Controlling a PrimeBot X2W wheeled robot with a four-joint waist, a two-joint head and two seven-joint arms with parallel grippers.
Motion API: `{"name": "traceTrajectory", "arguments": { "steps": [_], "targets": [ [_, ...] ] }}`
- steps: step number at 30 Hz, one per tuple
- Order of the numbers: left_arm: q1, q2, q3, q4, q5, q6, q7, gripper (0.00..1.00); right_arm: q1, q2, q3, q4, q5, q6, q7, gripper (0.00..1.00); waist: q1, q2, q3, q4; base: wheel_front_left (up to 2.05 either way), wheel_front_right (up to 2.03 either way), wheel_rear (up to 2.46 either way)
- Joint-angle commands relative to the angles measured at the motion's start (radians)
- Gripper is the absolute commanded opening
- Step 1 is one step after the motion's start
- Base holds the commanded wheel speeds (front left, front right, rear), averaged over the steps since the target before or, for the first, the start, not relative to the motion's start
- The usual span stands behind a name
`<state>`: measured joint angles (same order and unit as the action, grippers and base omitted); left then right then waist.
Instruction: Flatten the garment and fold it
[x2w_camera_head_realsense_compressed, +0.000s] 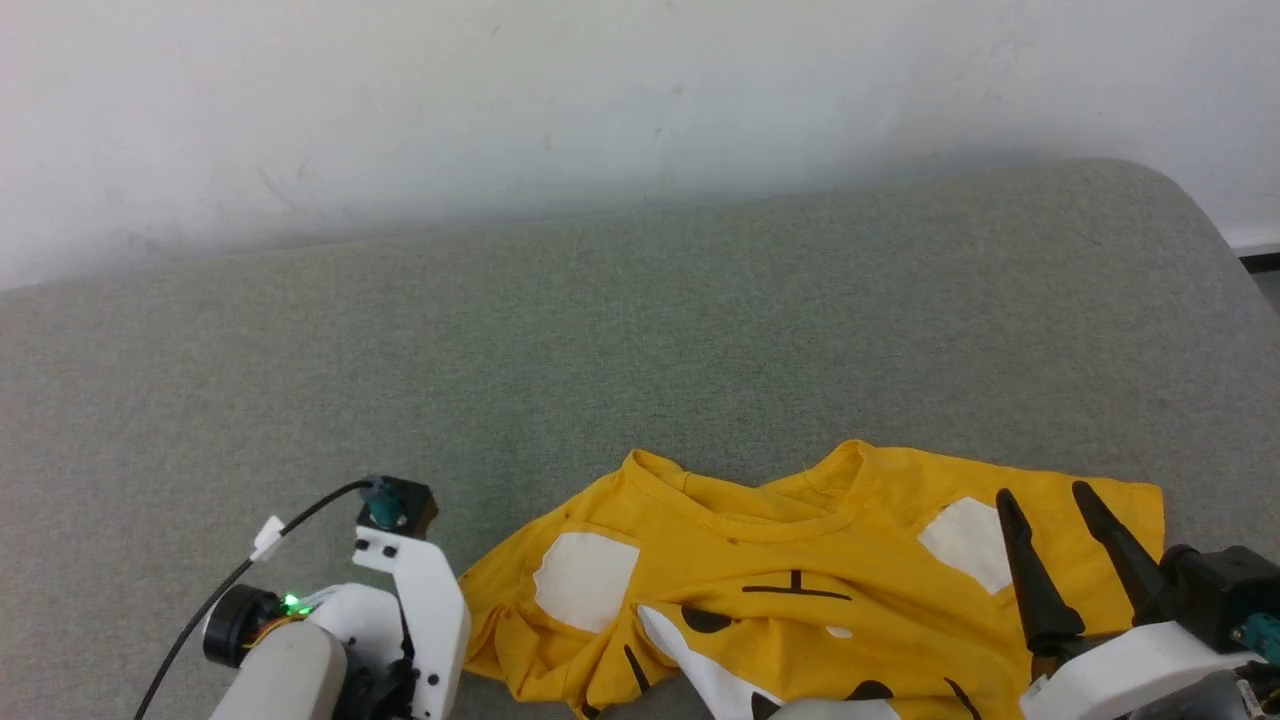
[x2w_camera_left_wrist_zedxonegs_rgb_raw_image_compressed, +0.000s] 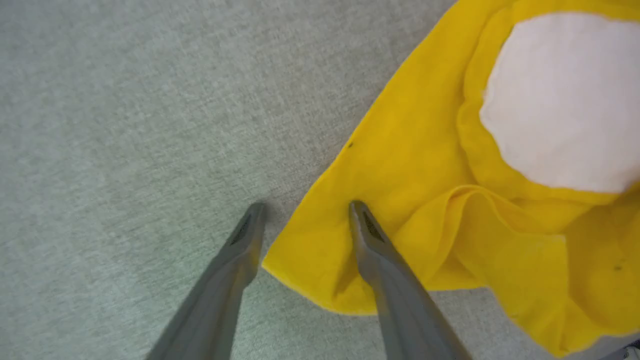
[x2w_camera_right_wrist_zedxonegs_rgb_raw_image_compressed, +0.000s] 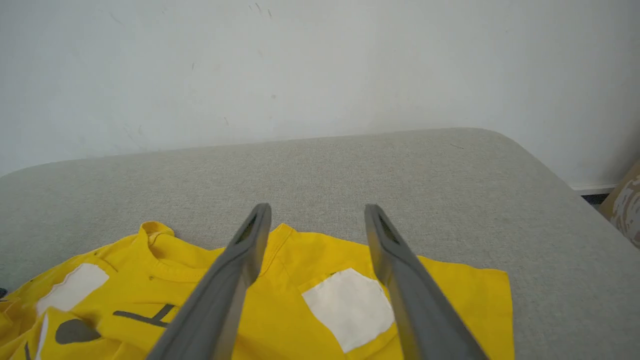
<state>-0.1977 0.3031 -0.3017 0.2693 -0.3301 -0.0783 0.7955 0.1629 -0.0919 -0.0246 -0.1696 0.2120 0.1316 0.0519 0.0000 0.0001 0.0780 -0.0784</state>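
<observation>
The left gripper pinches the garment by its sleeve corner (x2w_camera_left_wrist_zedxonegs_rgb_raw_image_compressed: 306, 264) next, where the sleeve's edge ends, since the garment lies slack on the padded surface.
The garment (x2w_camera_head_realsense_compressed: 720, 560) is a bright yellow T-shirt with white patches and black marks. It lies print side up and rumpled near the front of the grey padded surface (x2w_camera_head_realsense_compressed: 600, 350), collar toward the wall. In the left wrist view my left gripper (x2w_camera_left_wrist_zedxonegs_rgb_raw_image_compressed: 306, 205) points down at the garment (x2w_camera_left_wrist_zedxonegs_rgb_raw_image_compressed: 410, 165) and is open. A sleeve corner lies between its fingers, with one fingertip (x2w_camera_left_wrist_zedxonegs_rgb_raw_image_compressed: 356, 210) on the cloth and the other on the bare surface. My right gripper (x2w_camera_head_realsense_compressed: 1043, 492) hovers open over the garment's right shoulder. Seen from its own wrist, the right gripper (x2w_camera_right_wrist_zedxonegs_rgb_raw_image_compressed: 317, 206) holds nothing above the garment (x2w_camera_right_wrist_zedxonegs_rgb_raw_image_compressed: 320, 250).
A white wall (x2w_camera_head_realsense_compressed: 600, 100) runs along the back of the surface. The surface's rounded right corner (x2w_camera_head_realsense_compressed: 1190, 200) drops off to the floor. A brownish object (x2w_camera_right_wrist_zedxonegs_rgb_raw_image_compressed: 625, 200) stands beyond that edge. A black cable (x2w_camera_head_realsense_compressed: 210, 590) trails from my left wrist.
</observation>
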Motion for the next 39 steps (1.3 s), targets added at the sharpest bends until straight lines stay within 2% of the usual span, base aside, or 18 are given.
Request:
{"name": "traceTrajectory", "arguments": {
  "steps": [1,5,10,15,21,29,36,37,38,39],
  "targets": [
    [0.064,-0.03,-0.059,0.031,-0.015,-0.028,0.053,0.0,-0.014,-0.003,-0.003,0.005,0.005,-0.001,-0.003,1.0,0.0,-0.0001,0.004,-0.004,0.0,0.0,0.0],
    [0.088,-0.023,-0.073,-0.034,-0.022,-0.026,0.056,0.0,-0.02,-0.008,-0.02,0.019,0.013,-0.001,0.0,1.0,0.0,-0.0001,0.001,0.0,0.0,0.0,0.0],
    [0.132,-0.035,-0.021,-0.112,-0.019,0.05,-0.05,0.0,-0.036,-0.041,-0.059,0.063,0.034,-0.001,0.047,1.0,0.0,-0.0001,-0.003,0.008,0.0,0.0,0.0],
    [0.181,-0.062,0.05,-0.202,-0.029,0.125,-0.19,0.0,-0.083,-0.123,-0.1,0.178,0.079,-0.001,0.136,1.0,0.0,-0.0001,-0.002,0.019,0.0,0.0,0.0],
    [0.206,-0.083,0.089,-0.287,-0.022,0.17,-0.311,0.0,-0.203,-0.247,-0.114,0.398,0.142,-0.001,0.215,1.0,0.0,-0.0001,0.018,0.038,0.0,0.0,0.0],
    [0.175,-0.1,0.073,-0.338,-0.012,0.169,-0.36,0.0,-0.393,-0.367,0.007,0.681,0.236,-0.001,0.3,1.0,0.0,-0.0001,0.088,0.066,0.0,0.0,0.0],
    [0.145,-0.113,0.052,-0.338,-0.007,0.166,-0.373,0.0,-0.461,-0.389,0.184,0.82,0.41,-0.001,0.447,1.0,0.0,-0.0001,0.127,0.085,0.0,0.0,0.0],
    [0.144,-0.114,0.051,-0.336,-0.008,0.166,-0.375,0.0,-0.46,-0.391,0.21,0.823,0.442,-0.001,0.475,0.95,0.0,-0.0001,0.127,0.085,0.0,0.0,0.0],
    [0.145,-0.113,0.051,-0.334,-0.01,0.166,-0.376,0.0,-0.459,-0.392,0.234,0.823,0.474,-0.001,0.501,0.42,0.0,-0.0001,0.127,0.084,0.0,0.0,0.0],
    [0.146,-0.113,0.051,-0.332,-0.012,0.166,-0.376,0.0,-0.457,-0.394,0.253,0.824,0.505,-0.001,0.53,0.18,0.0,-0.0001,0.126,0.082,0.0,0.0,0.0]
  ]
}}
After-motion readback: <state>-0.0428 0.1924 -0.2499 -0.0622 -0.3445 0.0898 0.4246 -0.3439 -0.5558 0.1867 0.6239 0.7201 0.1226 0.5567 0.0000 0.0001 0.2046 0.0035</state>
